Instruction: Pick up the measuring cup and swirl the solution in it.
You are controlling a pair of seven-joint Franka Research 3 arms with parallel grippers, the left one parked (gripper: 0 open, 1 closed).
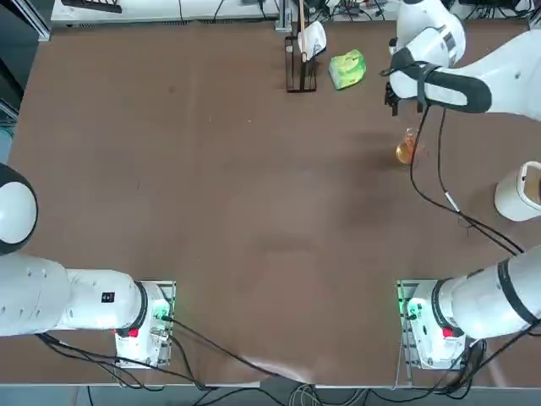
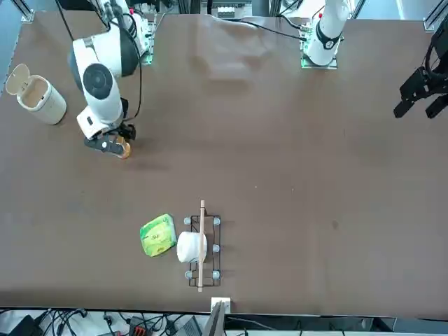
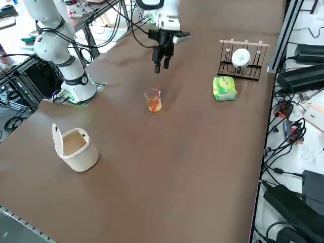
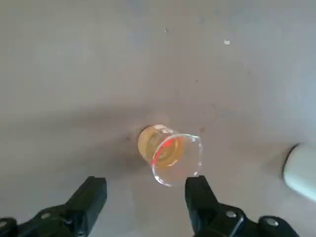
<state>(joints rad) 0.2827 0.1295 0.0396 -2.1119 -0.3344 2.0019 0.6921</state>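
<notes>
My right gripper grabs the red stir stick in the measuring cup [image 4: 197, 158] next, to swirl the solution [image 4: 159, 144].
The measuring cup [image 1: 407, 148] is a small clear glass vessel standing upright on the brown table, right of centre. The orange solution [image 4: 159, 144] fills its lower part. My right gripper [image 1: 392, 99] hangs open above the table, a little farther from the robot's base than the cup and higher than its rim. The right side view shows the gripper [image 3: 161, 65] pointing down, with the cup [image 3: 153, 99] below and apart from it. In the wrist view the cup [image 4: 170, 150] sits just ahead of the gap between the two black fingers [image 4: 200, 195]. Nothing is held.
A white cup with a flip lid [image 1: 517, 193] stands near the table's right edge. At the far edge lie a green-yellow packet [image 1: 347, 68] and a dark wire rack [image 1: 300, 76] holding a white roll and a wooden stick. A black cable trails from the right arm.
</notes>
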